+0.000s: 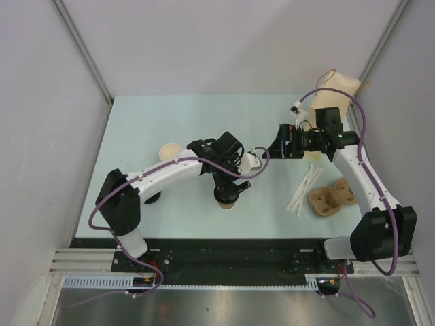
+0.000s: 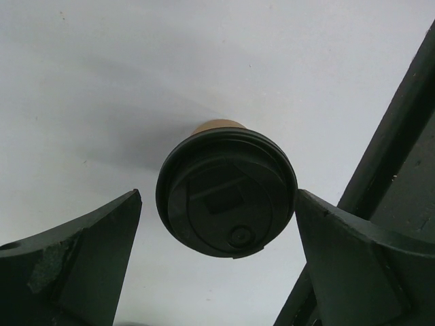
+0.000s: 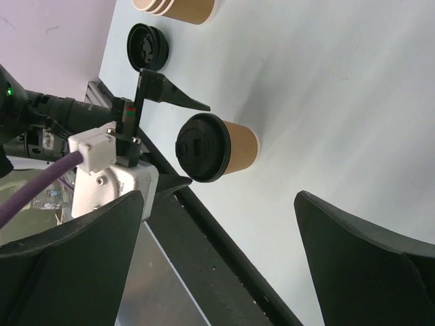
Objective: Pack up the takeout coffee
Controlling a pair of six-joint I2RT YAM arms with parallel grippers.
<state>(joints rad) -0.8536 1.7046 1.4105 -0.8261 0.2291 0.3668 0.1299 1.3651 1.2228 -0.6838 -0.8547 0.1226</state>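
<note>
The left gripper needs to close now, because the rim is between the left gripper's fingers. Closing now would catch the lid's rim.
One takeout coffee cup, tan with a black lid, stands upright on the table. It also shows in the top view and in the right wrist view. My left gripper hangs just above it, open, with a finger on each side of the lid. The right finger is close to the lid's rim and the left finger stands apart from it. In the top view the left gripper covers most of the cup. My right gripper is open and empty above the table, to the right of the cup, as the right wrist view shows.
A stack of unlidded tan cups stands to the left, with a loose black lid near it. The tan paper bag stands at the back right. The brown pulp tray and white sticks lie at the right.
</note>
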